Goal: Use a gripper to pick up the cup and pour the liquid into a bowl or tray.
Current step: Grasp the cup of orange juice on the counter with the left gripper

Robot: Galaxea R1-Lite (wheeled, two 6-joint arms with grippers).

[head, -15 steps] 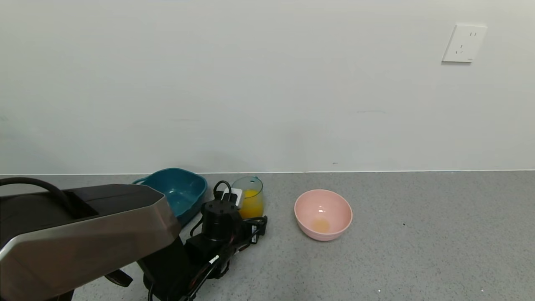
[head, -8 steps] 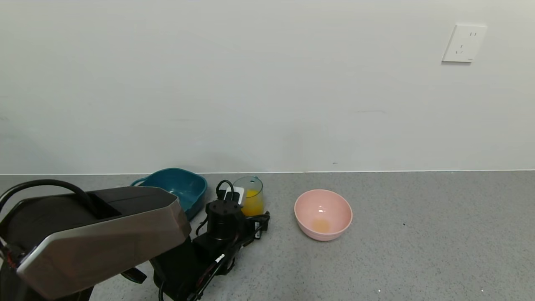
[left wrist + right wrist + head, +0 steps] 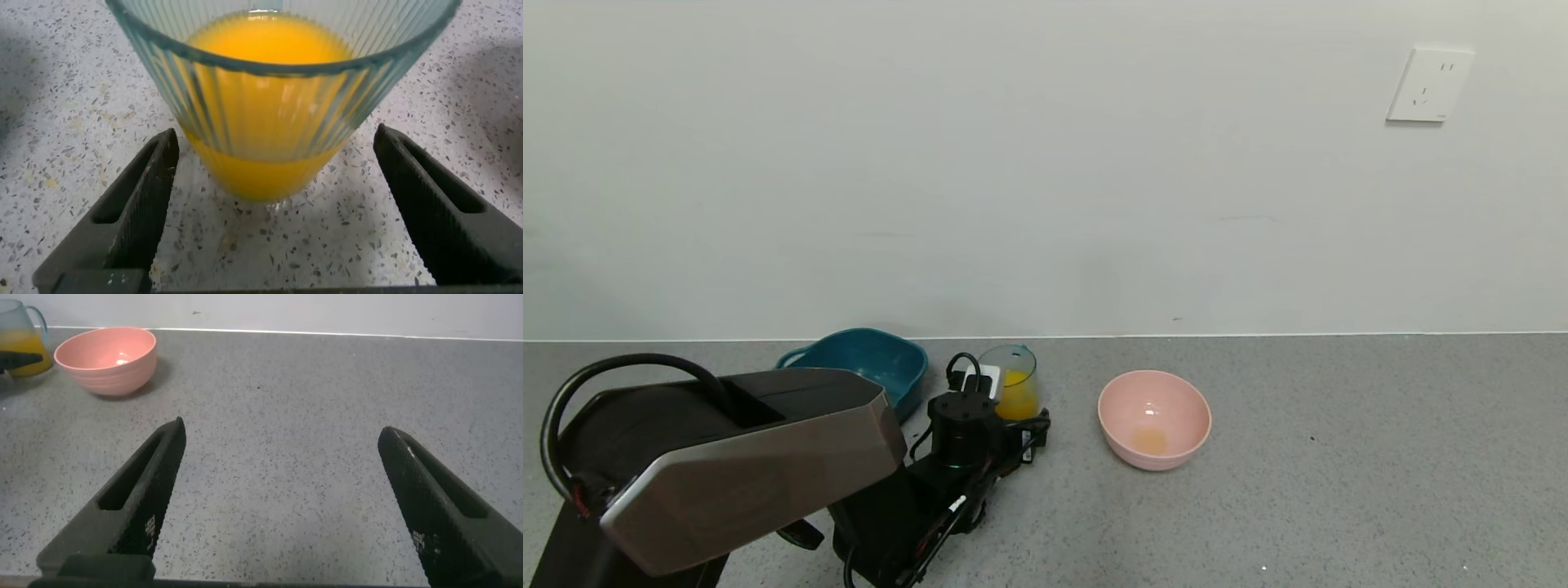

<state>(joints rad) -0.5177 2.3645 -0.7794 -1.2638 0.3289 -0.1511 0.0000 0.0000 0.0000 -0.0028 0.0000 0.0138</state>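
Note:
I need to move my left gripper forward before closing on the cup: only the fingertips are on either side of its lower side (image 3: 1019, 398).
The cup (image 3: 1011, 377), a clear blue-green ribbed tumbler, stands on the grey counter and holds orange-yellow liquid (image 3: 1018, 403). My left gripper (image 3: 1001, 408) is right in front of it. In the left wrist view the cup (image 3: 278, 90) fills the gap between the two open fingers (image 3: 135, 208) without touching them. The pink bowl (image 3: 1154, 418) stands to the right of the cup, with a small orange puddle in its bottom. My right gripper (image 3: 278, 449) is open and empty over bare counter; it is out of the head view. The right wrist view shows the bowl (image 3: 106, 359) far off.
A dark teal tub (image 3: 866, 367) with handles stands just left of the cup, near the wall. A white wall socket (image 3: 1429, 84) is at the upper right. The grey speckled counter (image 3: 1339, 457) stretches right of the bowl.
My left arm has moved forward, toward the wall and the cup, so the gripper now stands closer around the cup. The cup and bowl have not moved.

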